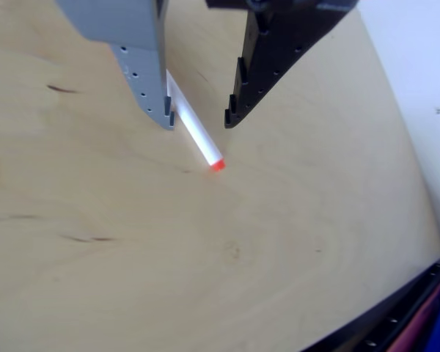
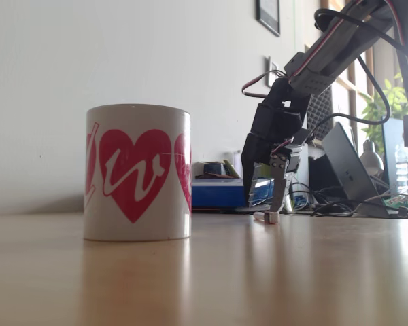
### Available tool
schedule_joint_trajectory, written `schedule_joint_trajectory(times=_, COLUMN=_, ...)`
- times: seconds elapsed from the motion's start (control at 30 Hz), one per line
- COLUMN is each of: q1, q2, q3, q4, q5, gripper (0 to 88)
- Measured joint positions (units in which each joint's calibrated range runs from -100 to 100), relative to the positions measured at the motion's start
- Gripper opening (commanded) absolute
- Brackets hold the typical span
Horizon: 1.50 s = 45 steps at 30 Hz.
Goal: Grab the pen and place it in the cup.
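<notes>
I need to grab the pen by its white body [image 1: 193, 125] next with my gripper. Then the pen's orange-red tip [image 1: 218, 165] can point up while its other end goes into the cup.
The pen [image 1: 198, 136] lies flat on the pale wooden table [image 1: 205, 257], a thin white stick whose orange-red tip points toward the lower right. My gripper [image 1: 199, 121] is open and straddles it: the grey finger [image 1: 150, 81] stands at the pen's left side and covers its upper part, and the black finger [image 1: 264, 73] stands apart on the right. In the fixed view the gripper [image 2: 262, 209] hangs tips-down at the table, with the pen's end [image 2: 266, 217] just below it. The cup [image 2: 137, 173], a white mug with pink-red hearts, stands upright to the left, well apart.
A black rail [image 1: 396, 315] runs along the table's lower right edge in the other view. In the fixed view a blue box [image 2: 224, 192], a laptop [image 2: 347, 166], cables and a plant [image 2: 381, 102] sit behind the arm. A wall runs behind the mug.
</notes>
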Motion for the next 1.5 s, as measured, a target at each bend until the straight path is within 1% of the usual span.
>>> schedule_joint_trajectory(times=0.4, q1=-1.18, q2=0.0, q3=-1.42, q4=5.85, q5=1.47, gripper=21.5)
schedule_joint_trajectory(times=0.97, q1=-3.47, q2=1.68, q3=-3.19, q4=7.63, q5=1.86, gripper=21.4)
schedule_joint_trajectory(times=1.03, q1=-3.47, q2=1.85, q3=-3.55, q4=7.88, q5=1.86, gripper=18.9)
schedule_joint_trajectory(times=1.13, q1=-3.47, q2=2.02, q3=-3.63, q4=8.14, q5=1.86, gripper=10.3)
schedule_joint_trajectory(times=1.37, q1=-3.47, q2=3.2, q3=-3.46, q4=8.14, q5=1.86, gripper=7.8)
schedule_joint_trajectory(times=1.47, q1=-3.47, q2=3.03, q3=-3.46, q4=8.05, q5=1.86, gripper=0.8)
schedule_joint_trajectory(times=1.5, q1=-3.47, q2=3.03, q3=-3.46, q4=8.05, q5=1.86, gripper=0.8)
